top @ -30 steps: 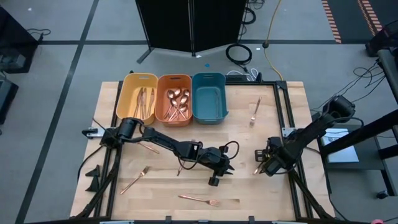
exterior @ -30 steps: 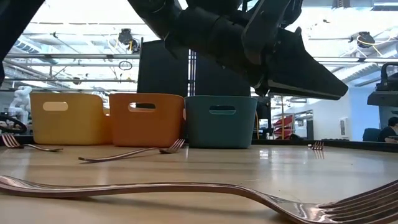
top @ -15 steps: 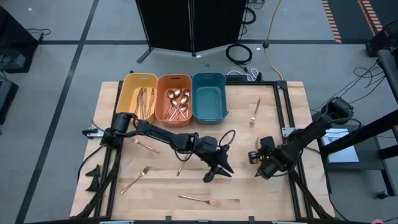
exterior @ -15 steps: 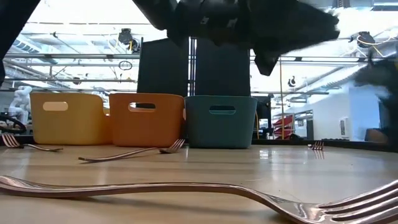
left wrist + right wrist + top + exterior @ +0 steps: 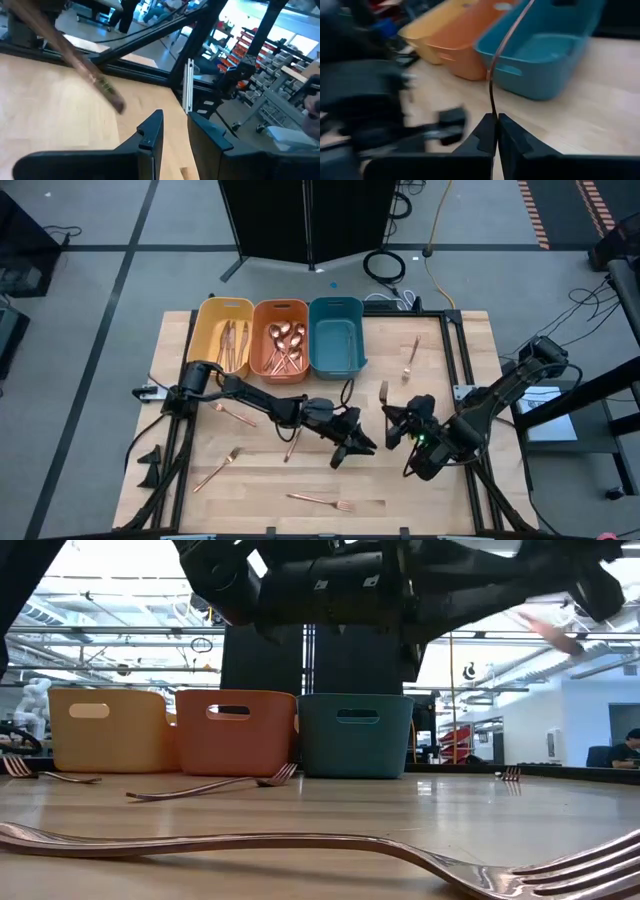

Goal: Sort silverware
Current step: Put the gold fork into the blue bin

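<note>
The copper fork should be gripped next by its neck, below its tines, with my left gripper, so the fork can be sorted into the teal bin (image 5: 336, 306).
My right gripper (image 5: 396, 424) (image 5: 496, 119) hovers over the middle of the table, shut on a slim copper piece of silverware (image 5: 501, 47), probably a fork. My left gripper (image 5: 346, 446) (image 5: 175, 135) is just to its left, open, with nothing between its fingers. Loose copper forks lie flat on the wood (image 5: 410, 358) (image 5: 217, 470) (image 5: 320, 501). At the far edge stand a yellow bin (image 5: 222, 310) with knives, an orange bin (image 5: 281, 308) with spoons and a teal bin (image 5: 336, 306). My right gripper pinches one end of the piece (image 5: 493, 111) between its two fingers. The rest runs on past the fingertips toward the bins, its free end (image 5: 383, 390) in the air. The piece is lifted clear of the table.
Two more copper pieces (image 5: 290, 445) (image 5: 232, 413) lie under the left arm. Another fork (image 5: 300, 845) lies close in front of the low camera. Bare wood stretches between the bins and the grippers. Black frame rails (image 5: 455, 370) run along the table's right side.
My right gripper has lifted the copper piece off the table near the right rail. It has carried the piece toward the table's left and a little toward the far edge, nearer the bins. My left gripper has risen and drifted slightly toward the far edge.
</note>
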Controlling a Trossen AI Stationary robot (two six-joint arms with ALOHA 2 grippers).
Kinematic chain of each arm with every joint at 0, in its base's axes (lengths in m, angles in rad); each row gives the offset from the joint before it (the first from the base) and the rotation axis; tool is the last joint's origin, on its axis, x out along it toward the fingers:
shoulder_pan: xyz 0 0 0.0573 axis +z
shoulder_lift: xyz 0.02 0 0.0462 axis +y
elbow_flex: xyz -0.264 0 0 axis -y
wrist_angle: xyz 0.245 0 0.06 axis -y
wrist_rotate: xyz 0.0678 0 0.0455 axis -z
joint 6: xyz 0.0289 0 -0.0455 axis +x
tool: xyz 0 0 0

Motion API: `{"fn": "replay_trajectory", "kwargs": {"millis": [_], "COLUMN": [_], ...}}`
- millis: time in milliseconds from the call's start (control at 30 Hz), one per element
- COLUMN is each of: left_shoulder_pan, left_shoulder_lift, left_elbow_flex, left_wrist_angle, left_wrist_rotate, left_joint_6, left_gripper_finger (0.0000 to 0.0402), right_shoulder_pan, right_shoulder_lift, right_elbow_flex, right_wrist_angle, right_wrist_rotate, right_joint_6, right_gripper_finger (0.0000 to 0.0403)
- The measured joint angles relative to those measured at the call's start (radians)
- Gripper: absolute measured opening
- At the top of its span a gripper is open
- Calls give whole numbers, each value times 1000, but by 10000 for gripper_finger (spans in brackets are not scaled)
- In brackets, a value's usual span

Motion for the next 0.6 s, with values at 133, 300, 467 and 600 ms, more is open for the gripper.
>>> {"fn": "replay_trajectory", "kwargs": {"millis": [133, 300, 467, 600], "left_shoulder_pan": [1, 9, 11, 11], "left_shoulder_lift": [0, 0, 0, 0], "left_elbow_flex": [0, 0, 0, 0], "left_wrist_angle": [29, 87, 97, 148], "left_wrist_rotate": [-1, 50, 102, 146], "left_joint_6": [38, 52, 52, 51], "left_gripper_finger": [84, 84, 84, 84], "right_shoulder_pan": [0, 6, 15, 17], "right_shoulder_lift": [0, -1, -1, 0], "right_elbow_flex": [7, 7, 7, 8], "right_wrist_angle": [214, 422, 459, 460], "right_wrist_rotate": [3, -43, -66, -70], "right_joint_6": [-227, -439, -484, -483], "right_gripper_finger": [0, 0, 0, 0]}}
